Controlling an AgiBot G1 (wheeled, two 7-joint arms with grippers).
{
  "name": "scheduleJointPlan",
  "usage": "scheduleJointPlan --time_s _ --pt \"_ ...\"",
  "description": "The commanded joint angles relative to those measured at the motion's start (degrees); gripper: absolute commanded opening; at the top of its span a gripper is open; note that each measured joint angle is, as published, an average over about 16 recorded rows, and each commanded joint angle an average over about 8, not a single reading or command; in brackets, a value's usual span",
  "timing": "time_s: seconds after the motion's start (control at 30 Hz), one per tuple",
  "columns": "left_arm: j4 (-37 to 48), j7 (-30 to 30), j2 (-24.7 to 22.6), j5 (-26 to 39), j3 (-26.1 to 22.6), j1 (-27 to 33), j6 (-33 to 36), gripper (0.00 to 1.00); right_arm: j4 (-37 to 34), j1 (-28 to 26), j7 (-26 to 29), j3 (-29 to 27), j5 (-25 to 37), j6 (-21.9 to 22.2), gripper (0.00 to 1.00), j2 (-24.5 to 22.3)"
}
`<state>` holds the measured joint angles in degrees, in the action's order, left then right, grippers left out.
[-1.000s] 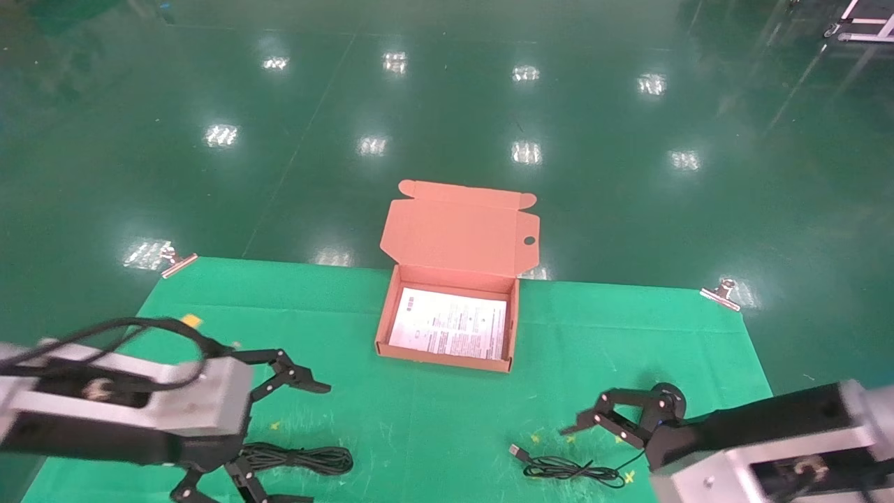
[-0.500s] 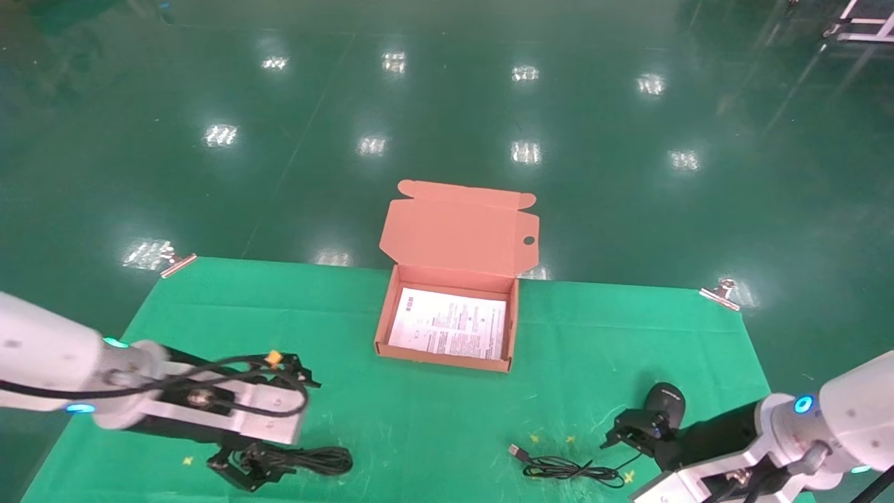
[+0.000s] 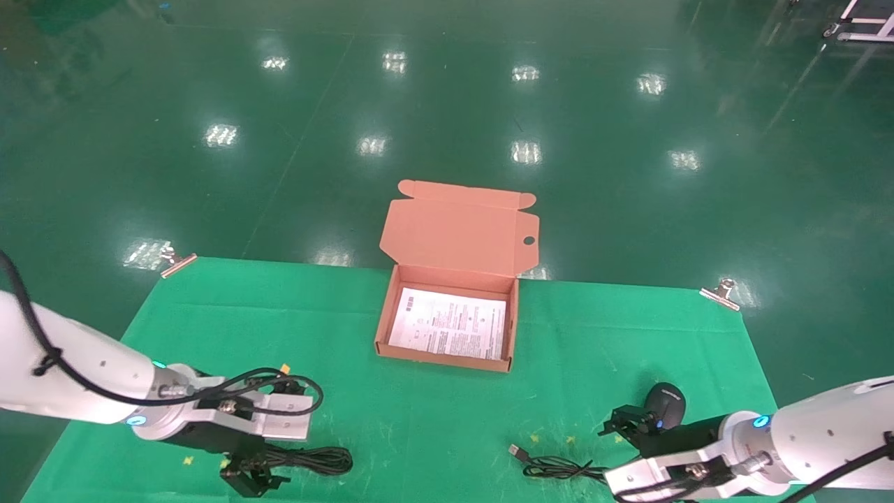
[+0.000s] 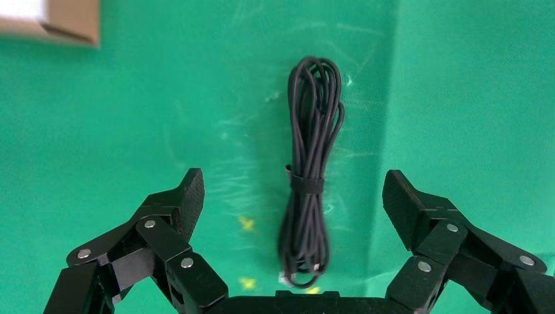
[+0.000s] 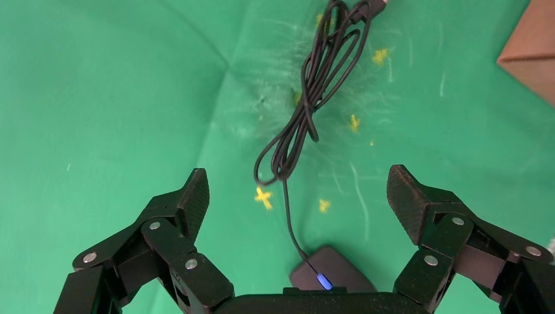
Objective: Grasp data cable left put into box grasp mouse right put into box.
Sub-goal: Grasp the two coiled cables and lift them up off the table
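Observation:
I should next grab the strap around its middle (image 4: 306,184) with my left gripper, because slack loops spread at both ends of the cable.
The data cable (image 3: 307,459) lies as a black oval bundle on the green mat, front left. My left gripper (image 3: 251,479) hangs over its near end, open. In the left wrist view the cable (image 4: 313,131) runs lengthwise between the spread fingers of the left gripper (image 4: 293,186), untouched. The black mouse (image 3: 665,403) sits front right, its cord (image 3: 569,469) and USB plug (image 3: 515,451) trailing left. My right gripper (image 3: 624,423) is open just beside and above it. The right wrist view shows the mouse (image 5: 334,278) under the palm of the right gripper (image 5: 298,183). The salmon box (image 3: 383,328) stands open at mid-table.
A printed white sheet (image 3: 450,323) lies in the box, and the lid (image 3: 457,234) stands up behind it. Metal clips (image 3: 178,262) (image 3: 722,293) hold the mat's far corners. Yellow marks dot the mat near both objects. The mat's front edge is close to both grippers.
Both arms swung round and lowered. The left gripper came down over the cable's near end. The right gripper drew back to the mouse. Neither object moved.

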<state>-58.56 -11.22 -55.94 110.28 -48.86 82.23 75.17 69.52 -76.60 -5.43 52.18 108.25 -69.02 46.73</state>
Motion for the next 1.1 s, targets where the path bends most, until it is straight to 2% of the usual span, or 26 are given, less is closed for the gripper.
scheduleJointPlan --time_s 0.03,0.3,0.57,0.6,0.63,0.83,0.87,0.9,1.1 --pt "3.48 -0.14 -1.18 0.17 -0.05 0.05 -0.72 1.00 -1.48 0.80 0.65 -0.12 0.22 1.59 1.00 0.68" --pt "17.30 2.83 -5.51 -1.00 0.63 1.41 -3.77 1.00 -8.60 2.12 -0.56 0.00 0.64 5.81 1.00 4.43" --pt "28.55 7.62 -8.72 -1.50 1.00 2.60 -6.96 1.00 -16.78 1.68 -4.18 0.10 0.25 8.20 1.00 8.19" --pt "29.60 8.44 -9.03 -1.45 0.95 2.68 -7.30 0.94 -17.73 1.55 -4.65 0.08 0.15 8.40 0.96 8.57" --pt "30.48 9.12 -9.30 -1.40 0.91 2.74 -7.58 0.85 -18.53 1.45 -5.04 0.06 0.05 8.56 0.85 8.89" --pt "34.37 11.93 -10.26 -1.43 0.90 2.91 -8.75 0.10 -21.78 1.09 -6.44 0.00 -0.31 9.27 0.10 10.13" --pt "34.62 12.05 -10.32 -1.43 0.91 2.93 -8.86 0.03 -21.97 1.09 -6.49 0.00 -0.33 9.32 0.01 10.21" --pt "34.89 12.20 -10.38 -1.43 0.92 2.95 -8.98 0.00 -22.17 1.07 -6.56 0.00 -0.35 9.38 0.00 10.29" --pt "34.62 12.02 -10.31 -1.45 0.91 2.96 -8.95 0.00 -22.01 1.02 -6.50 -0.02 -0.40 9.31 0.00 10.22"
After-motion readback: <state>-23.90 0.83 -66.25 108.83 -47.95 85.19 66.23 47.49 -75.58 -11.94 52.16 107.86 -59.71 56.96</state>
